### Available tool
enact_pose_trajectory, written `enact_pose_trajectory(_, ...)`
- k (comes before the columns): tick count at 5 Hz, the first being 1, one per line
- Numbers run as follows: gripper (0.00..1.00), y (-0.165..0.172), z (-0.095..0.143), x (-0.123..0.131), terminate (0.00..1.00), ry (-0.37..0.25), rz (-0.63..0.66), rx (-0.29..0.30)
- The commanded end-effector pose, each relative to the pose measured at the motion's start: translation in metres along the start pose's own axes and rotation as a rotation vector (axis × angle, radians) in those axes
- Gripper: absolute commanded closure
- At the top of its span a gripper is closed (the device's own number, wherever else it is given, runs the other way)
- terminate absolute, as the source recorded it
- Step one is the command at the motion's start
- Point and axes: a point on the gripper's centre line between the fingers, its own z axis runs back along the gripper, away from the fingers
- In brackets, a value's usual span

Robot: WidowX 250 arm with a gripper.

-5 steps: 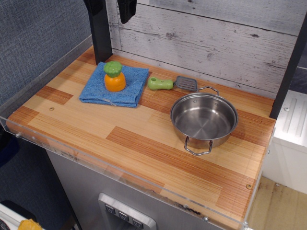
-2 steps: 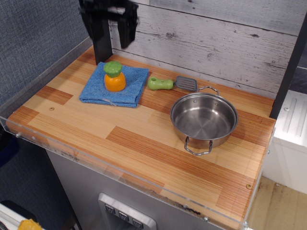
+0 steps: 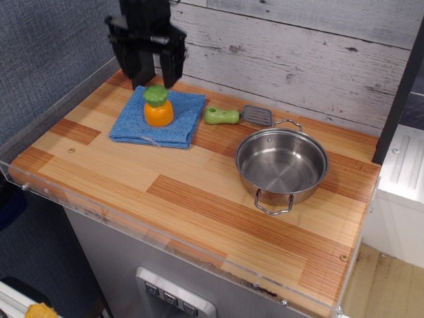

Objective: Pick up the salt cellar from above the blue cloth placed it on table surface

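My gripper grabs the salt cellar by its orange body (image 3: 159,114) next, to move it off the blue cloth onto the table surface.
The salt cellar (image 3: 158,106), a small orange shaker with a knobbly green cap, stands upright on the folded blue cloth (image 3: 159,120) at the back left of the striped wooden table surface (image 3: 199,192). My black gripper (image 3: 150,78) hangs directly above and slightly behind the shaker, its two fingers open and spread wider than the cap. The fingertips are level with or just above the green cap and do not touch it.
A green-handled grey spatula (image 3: 235,116) lies right of the cloth. A steel pot (image 3: 281,165) with two handles stands further right. The grey plank wall (image 3: 298,59) rises behind. A clear acrylic rim (image 3: 132,218) edges the front.
My gripper has come down from the top of the view toward the salt cellar, staying open. The shaker, cloth, spatula and pot have not moved.
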Motion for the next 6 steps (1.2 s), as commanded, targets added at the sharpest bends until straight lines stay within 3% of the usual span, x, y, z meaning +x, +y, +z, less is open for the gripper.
enact_pose_trajectory(1, 0.0, 0.005, -0.017, 0.006, 0.0, 0.015, 0.008, 0.007)
enact_pose_trajectory(2, 0.0, -0.004, -0.028, 0.012, 0.0, 0.023, 0.004, 0.002)
enact_pose_trajectory(3, 1.0, -0.008, -0.029, 0.014, 0.0, 0.017, -0.004, 0.012)
enact_pose_trajectory(6, 1.0, -0.012, -0.015, 0.019, 0.0, -0.003, -0.022, -0.021)
